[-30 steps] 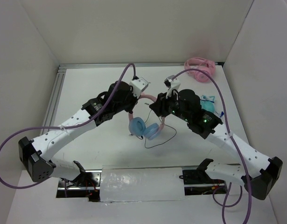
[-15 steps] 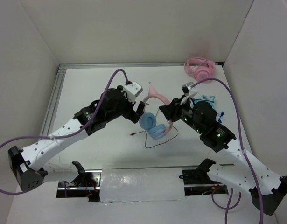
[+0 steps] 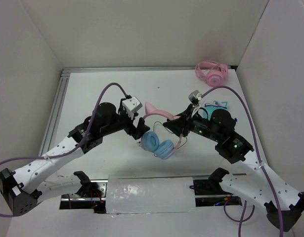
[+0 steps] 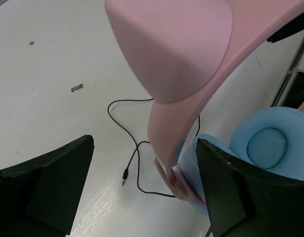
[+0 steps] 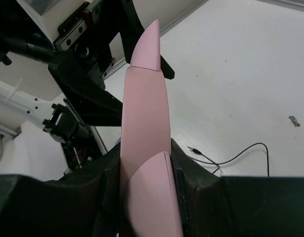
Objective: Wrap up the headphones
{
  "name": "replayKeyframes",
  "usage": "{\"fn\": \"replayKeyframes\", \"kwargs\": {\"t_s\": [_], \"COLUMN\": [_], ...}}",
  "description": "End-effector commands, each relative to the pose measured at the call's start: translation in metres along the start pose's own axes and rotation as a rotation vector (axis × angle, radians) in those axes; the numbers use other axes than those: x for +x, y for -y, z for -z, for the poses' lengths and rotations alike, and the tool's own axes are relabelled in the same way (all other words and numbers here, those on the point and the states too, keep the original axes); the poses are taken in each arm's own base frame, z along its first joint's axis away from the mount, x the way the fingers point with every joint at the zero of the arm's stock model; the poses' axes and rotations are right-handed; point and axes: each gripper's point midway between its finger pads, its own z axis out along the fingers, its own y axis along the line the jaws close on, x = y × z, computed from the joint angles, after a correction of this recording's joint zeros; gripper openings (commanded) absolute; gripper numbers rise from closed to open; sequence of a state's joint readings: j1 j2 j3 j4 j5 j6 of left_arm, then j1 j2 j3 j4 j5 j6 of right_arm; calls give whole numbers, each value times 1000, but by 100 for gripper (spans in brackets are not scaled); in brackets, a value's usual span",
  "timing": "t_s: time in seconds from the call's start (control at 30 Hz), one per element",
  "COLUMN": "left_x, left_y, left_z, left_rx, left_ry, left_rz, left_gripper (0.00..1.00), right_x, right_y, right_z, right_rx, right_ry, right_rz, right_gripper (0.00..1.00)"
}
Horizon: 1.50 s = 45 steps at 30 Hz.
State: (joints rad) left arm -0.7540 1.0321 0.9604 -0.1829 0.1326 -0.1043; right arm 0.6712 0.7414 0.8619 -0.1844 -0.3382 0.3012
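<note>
My left gripper's fingers are level with the headband's lower side between them and closing would catch the headband, so it is now time to close on it.
The headphones (image 3: 159,144) have a pink cat-ear headband (image 3: 159,111) and light blue ear cups. My right gripper (image 3: 179,121) is shut on the headband (image 5: 144,123), whose sides sit pressed between both fingers (image 5: 196,192). The ear cups (image 4: 268,143) hang below the band. My left gripper (image 3: 141,130) stands open; its black fingers (image 4: 53,192) straddle the headband (image 4: 166,98) without touching it. The thin black cable (image 4: 123,132) trails over the table and ends in a loose plug (image 4: 124,177); the plug (image 5: 194,149) also shows in the right wrist view.
All-pink headphones (image 3: 211,73) lie at the back right corner. Teal headphones (image 3: 219,104) lie just behind my right arm. An aluminium rail (image 3: 57,106) runs along the table's left side, and a plastic-covered panel (image 3: 151,194) sits at the near edge between the arm bases.
My left gripper has opened, let go of the headband and drawn back towards the near edge. The right gripper has kept its hold and turned the headphones, so the ear cups now hang lower.
</note>
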Motion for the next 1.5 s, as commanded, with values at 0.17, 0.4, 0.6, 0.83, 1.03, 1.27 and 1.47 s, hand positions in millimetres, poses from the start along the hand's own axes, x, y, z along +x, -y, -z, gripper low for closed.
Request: {"fn": "replayKeyframes", "kwargs": {"t_s": [0.17,0.4,0.6,0.83,1.03,1.27,1.47], "left_x": [-16,-33,-75,-131,-184,-245,-271], "left_y": [13,1,-49,-77,-95,-63,-39], "left_z": [4,4,17,31,46,65,84], "left_rx": [79,-5,-317,-489,-532,-359,-246], "left_ry": [47,72,144,232,310,415,469], "left_rz": [15,77,156,173,170,130,84], "left_gripper": [22,0,0,0,0,0,0], "right_x": [-47,-38,-28,-25,60,87,93], "right_y": [-19,2,25,35,60,98,130], "right_z": [13,7,10,28,18,-3,-22], "right_rx": [-50,51,160,224,232,318,405], "right_ry": [163,105,96,173,29,102,22], "right_rz": [52,58,69,68,1,199,498], "right_gripper": [0,32,100,100,100,100,100]}}
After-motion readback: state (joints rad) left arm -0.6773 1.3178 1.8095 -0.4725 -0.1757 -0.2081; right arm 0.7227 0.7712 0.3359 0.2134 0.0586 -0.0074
